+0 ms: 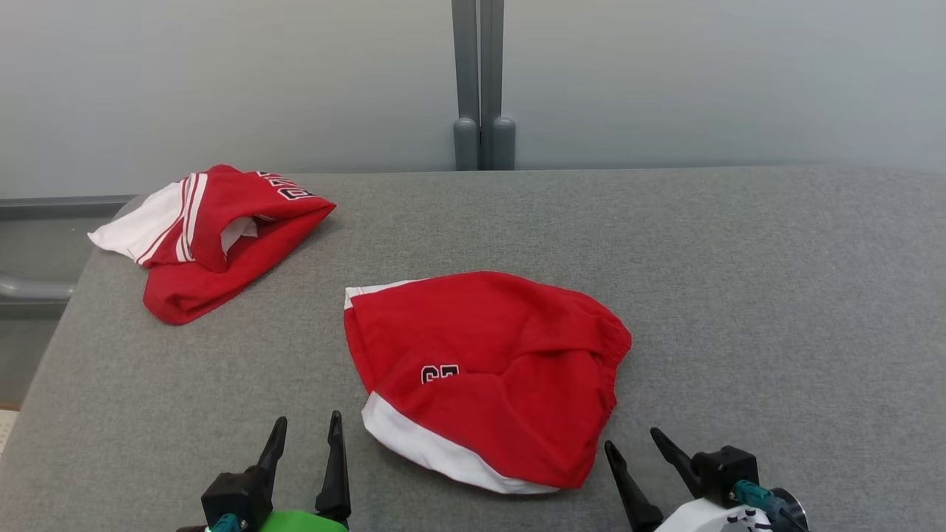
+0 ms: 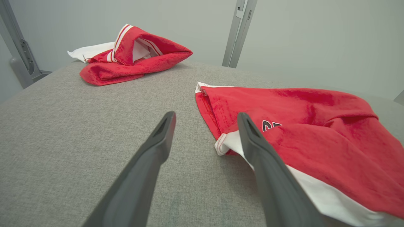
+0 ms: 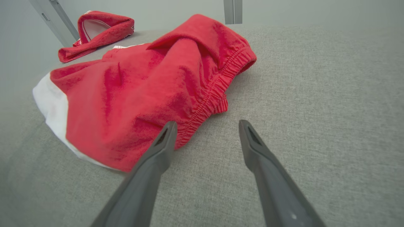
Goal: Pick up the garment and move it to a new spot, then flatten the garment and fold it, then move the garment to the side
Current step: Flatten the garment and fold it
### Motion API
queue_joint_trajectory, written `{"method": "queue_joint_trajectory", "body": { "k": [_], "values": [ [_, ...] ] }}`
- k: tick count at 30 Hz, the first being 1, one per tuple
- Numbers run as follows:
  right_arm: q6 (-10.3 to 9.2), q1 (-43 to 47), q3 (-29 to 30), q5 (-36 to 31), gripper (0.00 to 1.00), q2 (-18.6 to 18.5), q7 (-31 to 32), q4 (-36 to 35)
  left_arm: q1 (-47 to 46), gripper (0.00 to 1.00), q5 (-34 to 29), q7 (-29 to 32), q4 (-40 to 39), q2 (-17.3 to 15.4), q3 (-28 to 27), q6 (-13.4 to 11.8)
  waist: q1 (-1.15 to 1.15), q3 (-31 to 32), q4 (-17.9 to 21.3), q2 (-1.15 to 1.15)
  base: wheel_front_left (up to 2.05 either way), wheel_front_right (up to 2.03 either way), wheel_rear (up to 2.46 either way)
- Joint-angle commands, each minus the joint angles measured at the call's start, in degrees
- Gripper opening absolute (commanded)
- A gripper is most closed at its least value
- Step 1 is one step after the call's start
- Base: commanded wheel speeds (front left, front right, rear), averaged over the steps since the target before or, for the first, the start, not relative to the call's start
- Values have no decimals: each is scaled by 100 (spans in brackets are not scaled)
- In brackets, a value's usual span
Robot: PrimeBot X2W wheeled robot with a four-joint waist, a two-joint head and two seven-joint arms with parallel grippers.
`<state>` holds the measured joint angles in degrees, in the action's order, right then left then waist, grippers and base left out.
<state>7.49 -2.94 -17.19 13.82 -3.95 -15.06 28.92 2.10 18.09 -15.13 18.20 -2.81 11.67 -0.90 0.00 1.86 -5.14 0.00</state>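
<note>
The elastic waistband lies right by the open fingers of the right gripper while the red cloth (image 1: 523, 399) lies slack, so the right gripper will grip the shorts by that waistband next and pull it to the right.
A pair of red shorts with a white hem band, the garment (image 1: 488, 369), lies loosely folded in the middle of the grey table (image 1: 739, 295). Its elastic waistband faces right and a black number patch shows on the front. My left gripper (image 1: 308, 432) stands open just left of the garment's (image 2: 315, 132) near white hem, touching nothing. Open too, my right gripper (image 1: 634, 442) hovers off the garment's (image 3: 151, 91) lower right corner, close to the waistband. In the wrist views the left gripper (image 2: 205, 118) and the right gripper (image 3: 206, 126) hold nothing.
A second red and white garment (image 1: 214, 236) lies crumpled at the table's far left corner, also in the left wrist view (image 2: 132, 56). A grey post (image 1: 482, 89) stands behind the table's far edge against a pale wall. Bare grey cloth spreads to the right.
</note>
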Motion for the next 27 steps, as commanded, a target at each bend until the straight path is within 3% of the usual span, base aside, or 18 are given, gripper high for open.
{"method": "queue_joint_trajectory", "body": {
  "k": [1,10,19,20,21,22,23,24,27],
  "values": [
    [0,-53,-5,-9,100,30,-17,97,-55,100,-35,-3,22,-16,10,24,0,-41,-58,0,0,0,0],
    [0,-438,-250,263,100,97,-17,676,-160,100,-117,-3,74,-15,-48,56,0,-152,-358,0,0,0,0],
    [0,-920,-1071,1318,100,98,-18,1354,-183,100,-124,-3,45,-15,-74,86,0,-218,-498,0,0,0,0],
    [0,-984,-1141,1368,87,98,-17,1400,-184,100,-124,-3,41,-15,-78,85,0,-224,-497,0,0,0,0],
    [0,-1054,-1220,1424,44,97,-18,1455,-188,100,-128,-3,39,-15,-84,82,0,-230,-495,0,0,0,0],
    [0,-1099,-1267,1445,32,97,-18,1490,-192,100,-133,-3,40,-15,-88,77,0,-234,-493,0,0,0,0],
    [0,-1158,-1309,1481,7,97,-17,1526,-197,100,-138,-3,41,-15,-88,72,0,-238,-490,0,0,0,0],
    [0,-1190,-1328,1503,0,97,-18,1535,-199,100,-138,-3,40,-15,-89,69,0,-239,-484,0,0,0,0],
    [0,-1255,-1177,1476,0,96,-18,1452,-171,100,-133,-3,20,-15,-115,46,0,-229,-435,0,0,0,0]
  ]
}}
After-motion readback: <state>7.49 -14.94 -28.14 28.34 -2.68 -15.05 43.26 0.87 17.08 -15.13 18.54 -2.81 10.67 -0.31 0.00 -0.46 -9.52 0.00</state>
